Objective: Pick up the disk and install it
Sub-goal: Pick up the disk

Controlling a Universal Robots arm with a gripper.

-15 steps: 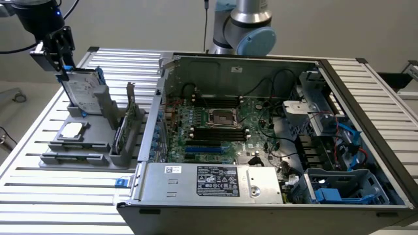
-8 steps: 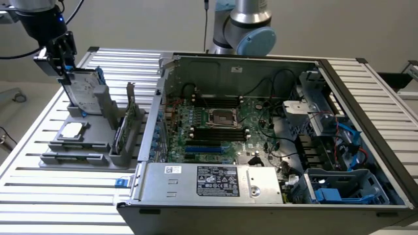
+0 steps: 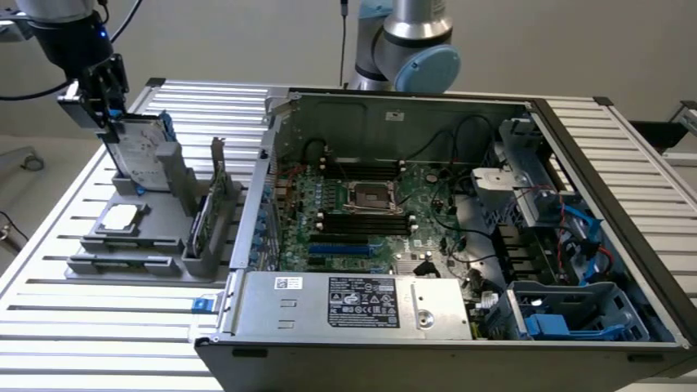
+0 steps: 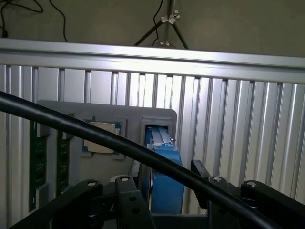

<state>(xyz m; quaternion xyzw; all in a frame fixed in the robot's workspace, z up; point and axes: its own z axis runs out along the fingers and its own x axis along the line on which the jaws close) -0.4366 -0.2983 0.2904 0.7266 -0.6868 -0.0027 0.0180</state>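
My fingers reach down beside the disk's blue carrier end above the grey holder, so it is time to close now, which would catch the disk [image 3: 145, 151].
The disk [image 3: 145, 151], a silver drive with a white label in a blue carrier, stands on edge in a slot of the grey parts holder [image 3: 130, 245] at the exterior view's left. My gripper [image 3: 106, 110] hangs at the disk's upper edge, straddling it from above. In the wrist view the blue carrier edge of the disk [image 4: 164, 174] runs between the black linkages of the gripper [image 4: 164, 210], with its far end down in the holder's slot [image 4: 157, 125].
The open computer case [image 3: 257, 175] lies on the slatted aluminium table [image 3: 109, 327], with a grey power-supply box [image 3: 360, 302] at its front and blue drive bays [image 3: 566, 314] at the exterior view's right. The holder also carries a processor chip [image 3: 120, 216] and upright memory boards [image 3: 201, 220]. A black cable [image 4: 71, 125] crosses the wrist view.
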